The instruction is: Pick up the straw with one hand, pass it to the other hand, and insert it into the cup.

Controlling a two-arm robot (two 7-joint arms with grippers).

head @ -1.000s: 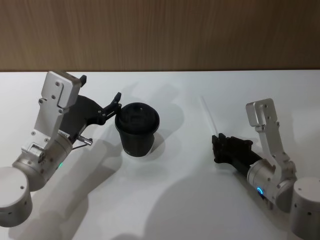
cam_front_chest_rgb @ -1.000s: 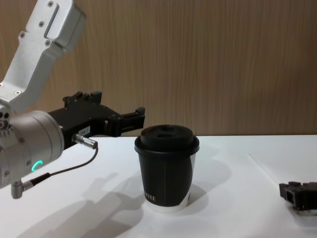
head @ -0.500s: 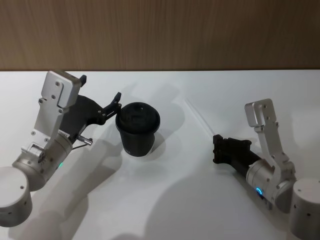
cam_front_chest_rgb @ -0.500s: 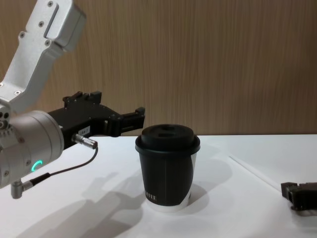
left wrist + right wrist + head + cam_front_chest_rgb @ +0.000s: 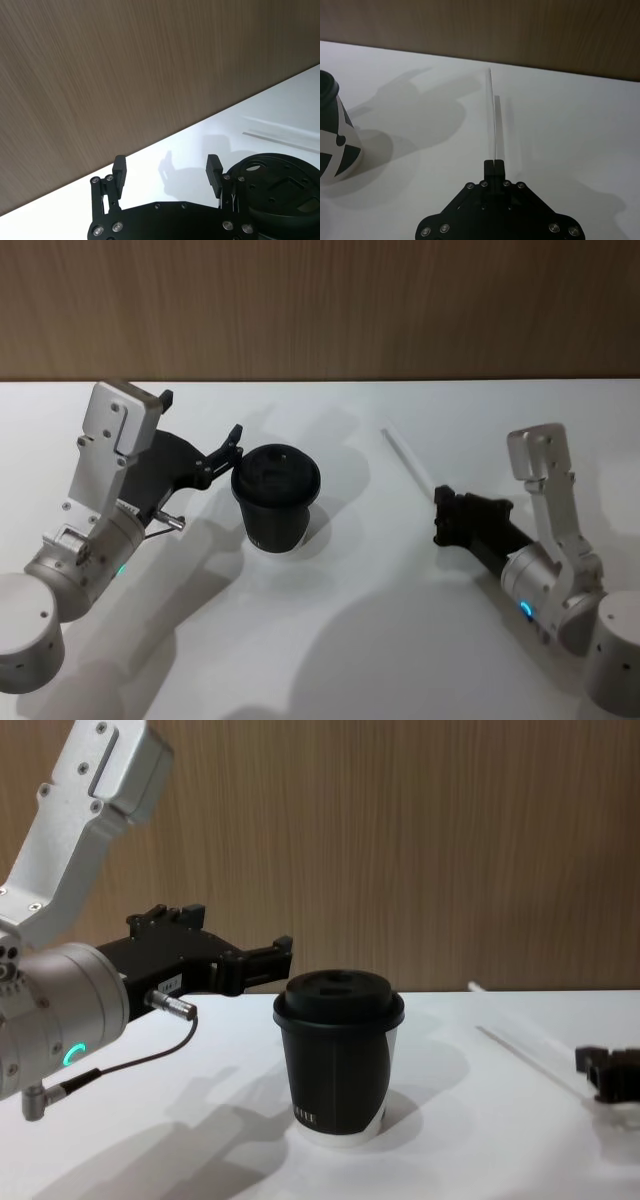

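The straw has a bare middle part [image 5: 410, 463] [image 5: 493, 114], and my left gripper should grab the straw there next, because the closed fingers of my right gripper cover one end of the straw.
The translucent white straw [image 5: 410, 460] is gripped at its near end by my right gripper [image 5: 441, 504], which is shut on it. The straw [image 5: 493, 115] points away from the fingers, raised a little above the table, and its far end [image 5: 520, 1030] tilts upward over its shadow. The black lidded cup [image 5: 276, 495] stands upright at the table's middle, left of the straw. My left gripper [image 5: 202, 420], on the arm with the green ring, hovers open just left of the cup's lid [image 5: 338, 995], with nothing between its fingers [image 5: 214, 170].
The white table [image 5: 330, 640] runs back to a wood-panelled wall [image 5: 320, 300]. A black cable [image 5: 130, 1060] loops under the left wrist. Bare tabletop lies between the cup and the right gripper and along the front.
My right gripper has risen and shifted slightly back and right, carrying the straw off the table; the straw's far end swung. The left arm and the cup have stayed still.
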